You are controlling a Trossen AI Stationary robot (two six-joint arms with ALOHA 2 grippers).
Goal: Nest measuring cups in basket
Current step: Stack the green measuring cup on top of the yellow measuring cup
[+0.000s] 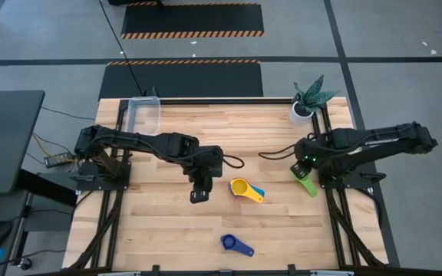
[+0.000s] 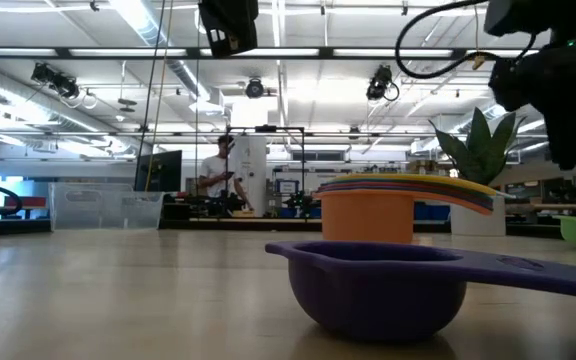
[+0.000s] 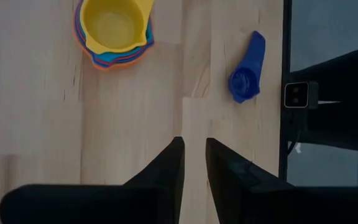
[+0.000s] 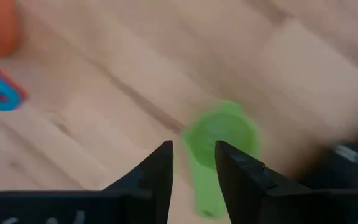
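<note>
The green measuring cup should go onto the stacked cups to nest there. My right gripper needs to grab it by its rim [image 4: 191, 134] next.
Several measuring cups [image 1: 245, 189] stand nested on the table's middle, a yellow one [image 3: 112, 25] on top. One blue cup [image 1: 236, 244] lies alone near the front edge. A green cup [image 1: 306, 185] lies at the right side. My right gripper [image 4: 192, 146] hangs open just above it, its fingers on either side of the cup's handle [image 4: 204, 186] without touching. My left gripper [image 3: 194, 146] hovers over bare wood to the left of the stack, its fingers a narrow gap apart with nothing between them. The clear basket [image 1: 144, 115] stands at the far left corner.
A white pot with a green plant [image 1: 307, 103] stands at the far right corner, behind my right arm. Bare wood lies between the stack and the basket. In the low view the blue cup [image 2: 378, 285] lies in front of the stack [image 2: 368, 210].
</note>
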